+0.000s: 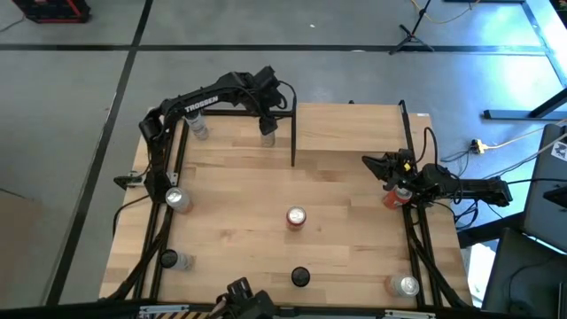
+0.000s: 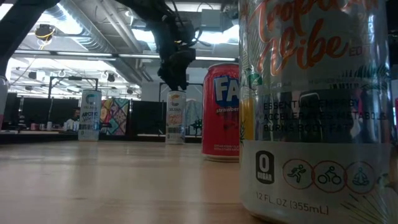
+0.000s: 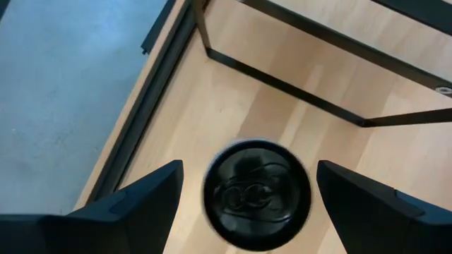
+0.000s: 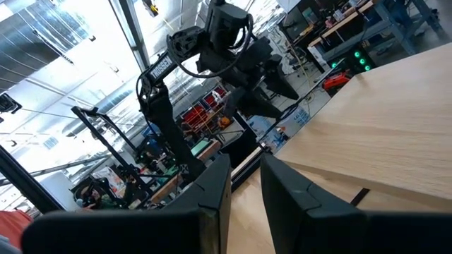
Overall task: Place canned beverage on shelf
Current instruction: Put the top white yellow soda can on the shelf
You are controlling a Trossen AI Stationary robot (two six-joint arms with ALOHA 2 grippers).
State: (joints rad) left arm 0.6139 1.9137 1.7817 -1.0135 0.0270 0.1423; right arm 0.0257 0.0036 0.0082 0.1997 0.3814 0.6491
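I need to place the slim can on the shelf, so next I should grab it by its dark-topped upper end (image 3: 256,194) with my left gripper.
A slim can with a dark top (image 3: 256,195) stands upright on the table at the far side, just left of the shelf (image 1: 354,124); it also shows in the high view (image 1: 268,135) and the low view (image 2: 176,118). My left gripper (image 3: 247,212) is open above it, pointing down, with one finger on either side of the can's top and a gap on each side. The shelf is a light wood panel on thin black posts (image 3: 282,85) at the far right. My right gripper (image 4: 244,187) is part open and empty, level at the table's right edge (image 1: 390,168), next to an orange can (image 1: 392,197).
Several other cans stand on the table: a red one at the centre (image 1: 295,217), one at the far left (image 1: 198,128), silver-topped ones at left (image 1: 177,199) and near right (image 1: 405,285), dark-topped ones near the front (image 1: 300,276). A black frame rims the table.
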